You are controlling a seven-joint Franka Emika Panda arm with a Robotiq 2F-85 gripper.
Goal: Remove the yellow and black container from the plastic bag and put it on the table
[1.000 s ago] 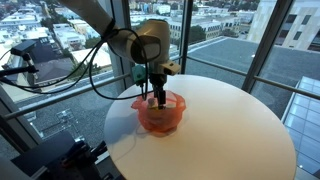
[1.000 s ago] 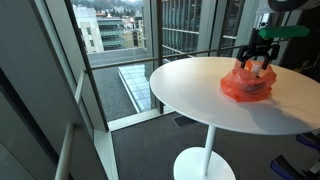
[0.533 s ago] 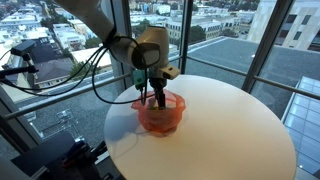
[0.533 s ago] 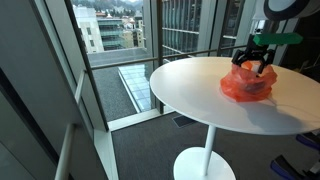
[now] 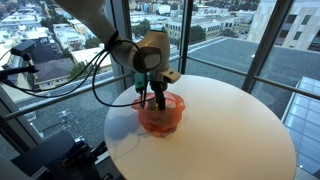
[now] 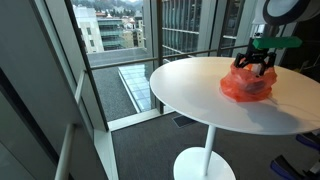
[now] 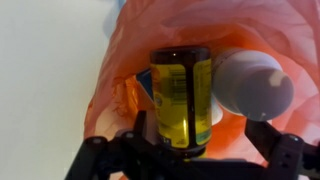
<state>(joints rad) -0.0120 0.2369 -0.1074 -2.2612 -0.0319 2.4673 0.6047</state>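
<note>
The yellow container has its end opposite the black cap between my fingers, so my gripper should close now. Closing now would hold the container.
The yellow container with a black cap (image 7: 181, 95) lies in the open mouth of the orange plastic bag (image 7: 290, 40), next to a white round container (image 7: 251, 85). My gripper (image 7: 200, 145) is right over the bag with its fingers spread. The yellow container sits between them, close to the left finger and apart from the right one. In both exterior views the gripper (image 5: 155, 93) (image 6: 260, 68) hangs at the bag's top (image 5: 160, 115) (image 6: 247, 85), and the container is hidden there.
The bag rests on a round white pedestal table (image 5: 220, 130) (image 6: 190, 95). Glass walls and railings surround the table. Cables trail from the arm on the window side (image 5: 100, 75).
The gripper and wrist have shifted slightly over the bag, with the arm's elbow leaning a little. The bag has stayed in place.
</note>
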